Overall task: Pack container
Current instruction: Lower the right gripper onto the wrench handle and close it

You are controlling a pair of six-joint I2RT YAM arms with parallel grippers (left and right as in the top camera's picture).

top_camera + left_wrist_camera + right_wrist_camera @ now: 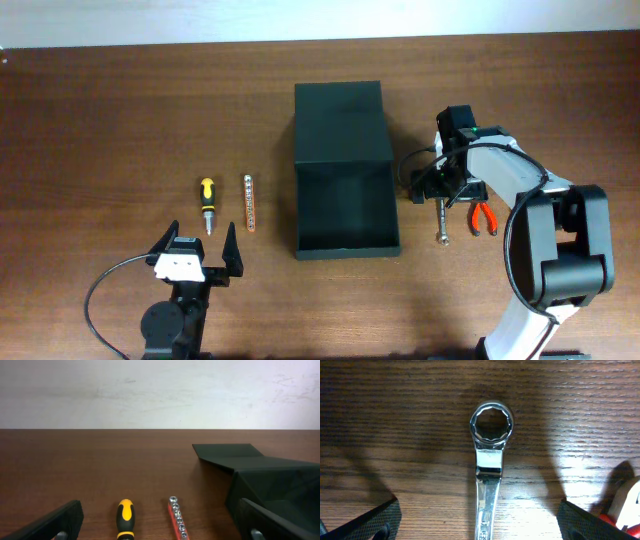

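Note:
I should close my right gripper on the ring wrench, because both fingers meet their shadows on the tabletop on either side of the wrench's handle [441, 213] [486, 505].
The container [297, 205] is a matte black open box in the middle of the table, its flap lid [338, 120] lying open toward the back. It also shows at the right of the left wrist view [272, 477]. My right gripper [440, 190] is open and hangs straight over a silver ring wrench [439, 228] just right of the box. In the right wrist view the wrench [489, 460] lies between the open fingers [480, 527]. My left gripper [200, 258] is open and empty near the front edge, in front of a yellow-and-black screwdriver [207, 203] and a red socket rail [249, 202].
Orange-handled pliers [484, 218] lie right of the wrench and show at the right edge of the right wrist view [626, 510]. The screwdriver [125, 517] and socket rail [177, 519] lie on the table beyond the left fingers [160, 530]. A pale wall stands behind the table.

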